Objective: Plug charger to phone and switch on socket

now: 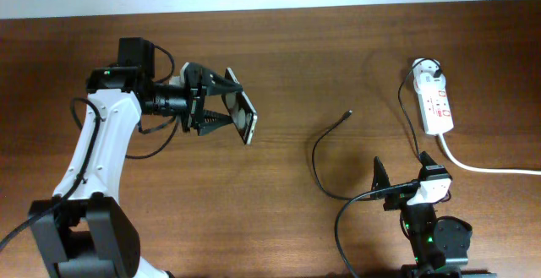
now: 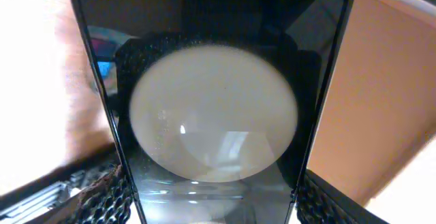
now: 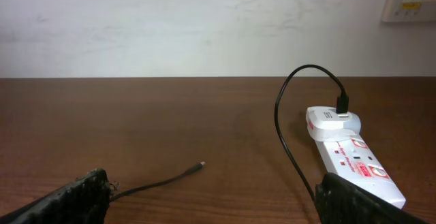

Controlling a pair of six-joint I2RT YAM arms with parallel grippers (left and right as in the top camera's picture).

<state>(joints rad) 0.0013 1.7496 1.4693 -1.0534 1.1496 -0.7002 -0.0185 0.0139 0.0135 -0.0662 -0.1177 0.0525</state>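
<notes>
My right gripper grabs the phone [image 1: 246, 116] across screen and back next, near the phone's end free of my left gripper, to regrip it for plugging.
My left gripper [image 1: 221, 102] is shut on the phone [image 1: 246, 116], a black glossy slab held on edge above the table at the left. In the left wrist view the phone [image 2: 211, 115] fills the frame between the two fingers [image 2: 214, 207], and its screen reads 100%. The charger cable [image 1: 317, 153] curves across the table, its connector tip [image 1: 349, 113] lying free. In the right wrist view the tip [image 3: 201, 164] lies ahead of my right gripper [image 3: 221, 207], which is open and empty. The right gripper [image 1: 402, 170] sits low at the front right. The white socket [image 1: 438, 105] lies at the far right.
A white adapter [image 3: 330, 120] sits plugged into the socket's [image 3: 357, 163] far end, with the black cable looping up from it. The socket's thick white cord [image 1: 486, 169] runs off to the right. A pale wall stands behind the table's far edge.
</notes>
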